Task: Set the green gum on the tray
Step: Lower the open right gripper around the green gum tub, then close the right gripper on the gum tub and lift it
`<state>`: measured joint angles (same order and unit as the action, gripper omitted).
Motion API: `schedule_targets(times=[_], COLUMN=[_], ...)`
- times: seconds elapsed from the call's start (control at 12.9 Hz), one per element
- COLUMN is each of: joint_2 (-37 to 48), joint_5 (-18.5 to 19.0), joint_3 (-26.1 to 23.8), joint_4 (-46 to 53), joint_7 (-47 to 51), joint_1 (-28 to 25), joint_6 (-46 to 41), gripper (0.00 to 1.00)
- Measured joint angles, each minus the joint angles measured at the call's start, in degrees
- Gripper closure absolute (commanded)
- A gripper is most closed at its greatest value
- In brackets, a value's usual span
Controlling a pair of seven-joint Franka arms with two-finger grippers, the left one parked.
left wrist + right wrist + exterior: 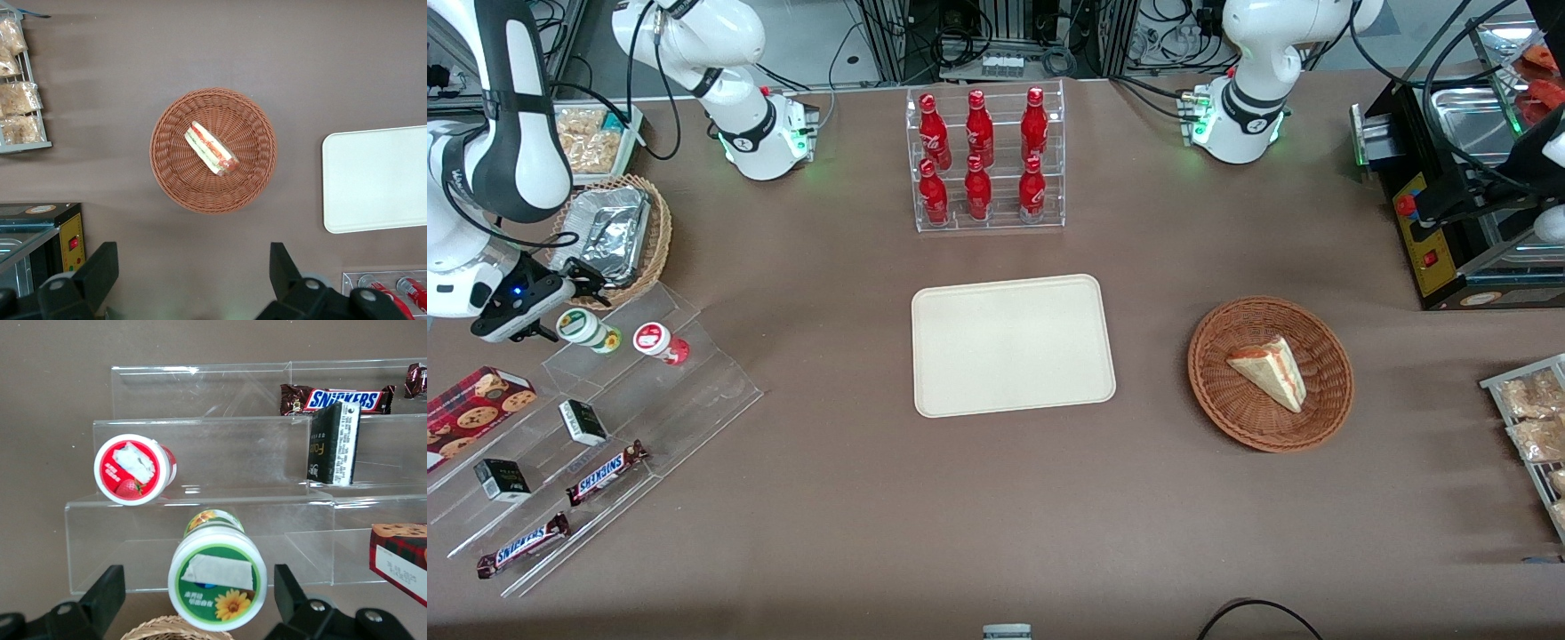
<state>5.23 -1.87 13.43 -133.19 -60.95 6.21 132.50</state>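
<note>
My gripper next needs to grab the bottle by its body (604,338). Then it can place the green gum on the cream-beige tray (1013,344).
The green gum (587,330) is a small white bottle with a green-rimmed lid, standing upright on the top step of a clear acrylic stand (605,427) at the working arm's end of the table. In the right wrist view its lid (217,584) faces the camera between my open fingers (100,599), with gaps on both sides. My gripper (574,293) is beside the bottle, open and empty. The cream-beige tray (1013,344) lies bare in the middle of the table.
A red-lidded gum bottle (660,343) stands beside the green one. A wicker basket with a foil pan (609,238) stands close by my gripper. Snickers bars (605,472), dark boxes and a cookie box (476,404) sit on the stand. A cola rack (985,158) and sandwich basket (1270,373) stand farther off.
</note>
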Motion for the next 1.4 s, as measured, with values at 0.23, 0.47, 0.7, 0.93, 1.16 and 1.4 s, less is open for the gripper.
schedule_targets(times=[0.23,0.47,0.7,0.93,1.16,1.4], joint_2=[-0.36,-0.88,-1.10,-1.31,-1.45,-1.45], joint_5=[0.00,0.00,0.00,0.00,0.00,0.00], joint_3=[0.00,0.00,0.01,0.02,0.04,0.05], joint_4=[-0.07,-0.09,-0.12,-0.12,-0.12,-0.10], joint_7=[-0.04,-0.05,-0.05,-0.06,-0.07,-0.07], joint_1=[0.00,0.00,0.00,0.00,0.01,0.00], joint_6=[0.64,1.09,1.81,2.00,2.18,2.21], gripper=[0.01,0.01,0.01,0.01,0.62,1.00])
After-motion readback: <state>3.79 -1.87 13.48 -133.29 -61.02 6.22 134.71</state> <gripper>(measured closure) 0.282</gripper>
